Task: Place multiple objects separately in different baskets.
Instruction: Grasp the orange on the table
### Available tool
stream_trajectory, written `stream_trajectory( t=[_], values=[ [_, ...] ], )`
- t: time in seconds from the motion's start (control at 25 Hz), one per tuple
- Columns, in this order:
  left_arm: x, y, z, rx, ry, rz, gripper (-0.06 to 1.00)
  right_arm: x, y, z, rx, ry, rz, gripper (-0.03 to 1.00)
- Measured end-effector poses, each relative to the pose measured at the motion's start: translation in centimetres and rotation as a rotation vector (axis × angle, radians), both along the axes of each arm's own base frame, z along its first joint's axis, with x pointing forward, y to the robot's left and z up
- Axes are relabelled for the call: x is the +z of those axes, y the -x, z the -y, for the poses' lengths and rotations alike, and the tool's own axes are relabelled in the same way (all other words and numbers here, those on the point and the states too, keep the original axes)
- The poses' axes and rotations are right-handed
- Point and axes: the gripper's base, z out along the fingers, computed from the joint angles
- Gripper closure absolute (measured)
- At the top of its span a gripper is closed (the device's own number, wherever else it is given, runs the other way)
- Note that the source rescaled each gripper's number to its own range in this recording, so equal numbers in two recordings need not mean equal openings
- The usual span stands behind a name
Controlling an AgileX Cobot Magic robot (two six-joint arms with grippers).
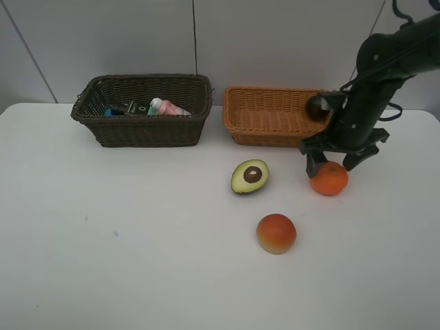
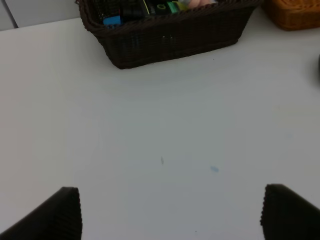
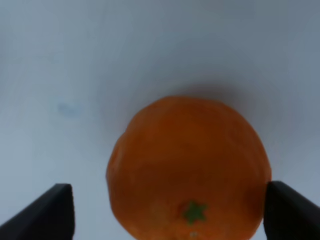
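Observation:
The robot's right gripper needs to go lower before it closes on the orange: its fingers stop near the top of the orange (image 1: 328,179), so it would miss if it closed now.
The orange (image 1: 328,179) lies on the white table in front of the light orange-tan basket (image 1: 268,130). My right gripper (image 1: 335,163) is open and lowered over it, one finger on each side; the right wrist view shows the orange (image 3: 190,160) between the fingertips (image 3: 50,212). The dark mangosteen (image 1: 317,106) lies in the tan basket's right end. The avocado half (image 1: 250,176) and the peach (image 1: 276,233) lie on the table. The dark brown basket (image 1: 137,130) holds the green pump bottle (image 1: 127,108), pink bottle (image 1: 168,107) and blue eraser (image 2: 112,20). I cannot make out the marker. My left gripper (image 2: 172,215) is open and empty.
The left gripper hovers over bare table in front of the dark brown basket (image 2: 170,40); a corner of the tan basket (image 2: 295,12) shows there. A grey wall stands behind both baskets. The right arm (image 1: 385,62) leans over the tan basket's right end.

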Motion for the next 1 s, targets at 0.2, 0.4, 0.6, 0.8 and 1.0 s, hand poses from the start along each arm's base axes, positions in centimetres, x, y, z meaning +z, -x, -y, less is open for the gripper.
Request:
stream_trajectory(
  t=[0.2,0.4,0.6,0.8,1.0],
  values=[
    [0.0,0.0,0.0,0.000,-0.001,0.000,0.06,-0.3,-0.4,0.0,0.015,0.006,0.033,0.12],
    [0.0,0.0,0.0,0.000,-0.001,0.000,0.06,-1.5,-0.6,0.1,0.027,0.025,0.013,0.12],
    [0.0,0.0,0.0,0.000,-0.001,0.000,0.06,-3.5,-0.8,0.1,0.033,0.040,-0.029,0.12],
    [0.0,0.0,0.0,0.000,-0.001,0.000,0.06,-4.8,-0.8,0.1,0.032,0.046,-0.058,0.12],
    [0.0,0.0,0.0,0.000,-0.001,0.000,0.06,-4.8,-0.7,0.0,0.025,0.043,-0.071,0.38]
  ],
)
